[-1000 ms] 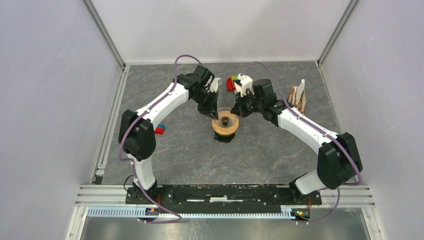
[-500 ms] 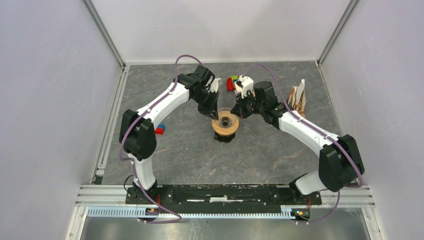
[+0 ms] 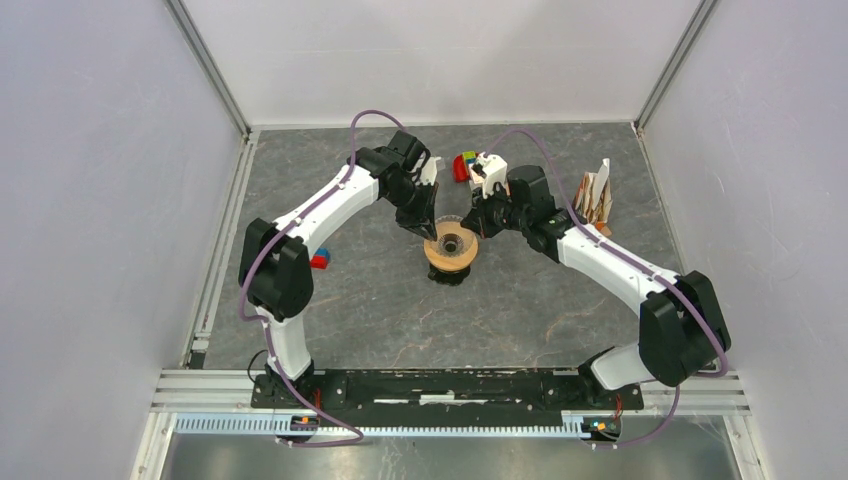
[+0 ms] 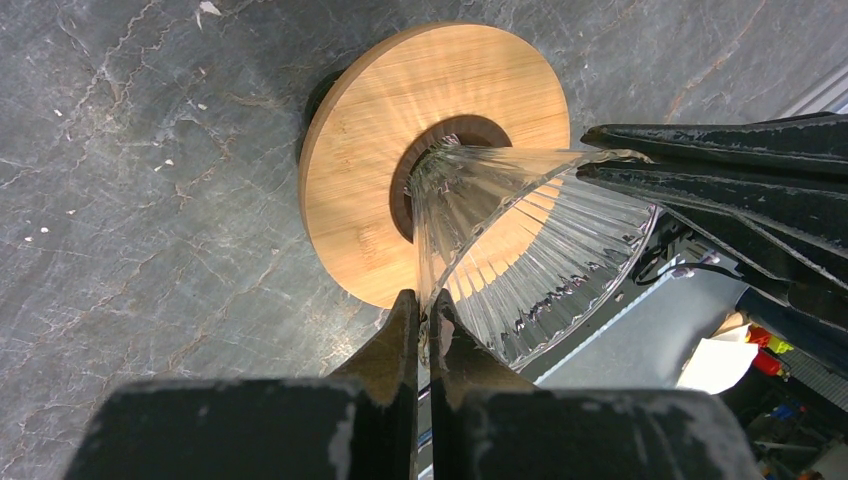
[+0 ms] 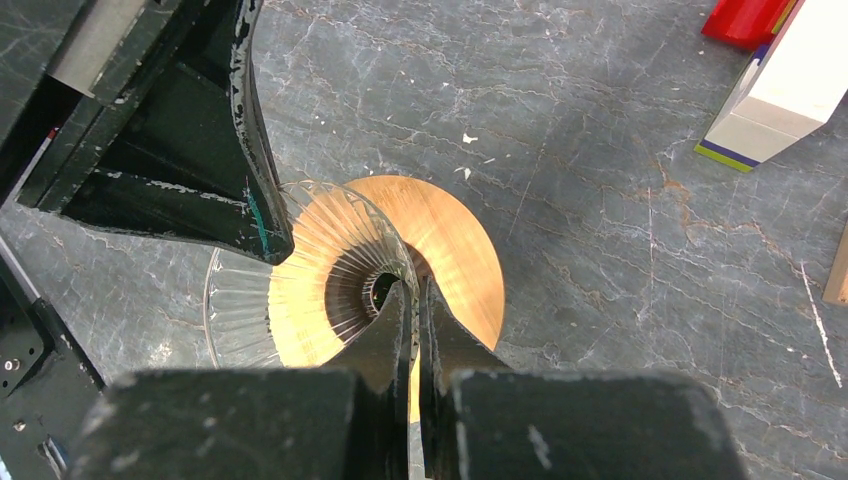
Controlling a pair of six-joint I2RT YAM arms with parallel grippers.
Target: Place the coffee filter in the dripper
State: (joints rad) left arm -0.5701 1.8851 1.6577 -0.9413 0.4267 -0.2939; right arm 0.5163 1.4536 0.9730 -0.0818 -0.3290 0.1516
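Note:
The funnel is ready for my left gripper to release now. Its narrow end sits inside the tan wooden ring, so it would stay in the ring.
The dripper (image 3: 452, 248), a clear ribbed glass funnel in a tan wooden ring on a black base, stands mid-table. My left gripper (image 3: 428, 226) is shut on the funnel's glass rim from the left; the left wrist view shows it (image 4: 425, 312) pinching the rim of the dripper (image 4: 440, 150). My right gripper (image 3: 475, 228) is shut on the opposite rim, as the right wrist view shows (image 5: 415, 298) on the dripper (image 5: 330, 270). A white paper coffee filter (image 3: 603, 180) stands in a tan holder at the far right, apart from both grippers.
Red, green and yellow toy blocks (image 3: 463, 165) lie behind the dripper; the right wrist view shows a red block (image 5: 745, 18) and a white block (image 5: 785, 90). A small red and blue block (image 3: 319, 258) lies left of the dripper. Grey walls enclose the table.
The right arm's wrist and forearm have shifted slightly. The dripper and the left arm have stayed where they were, with both grippers still on the rim.

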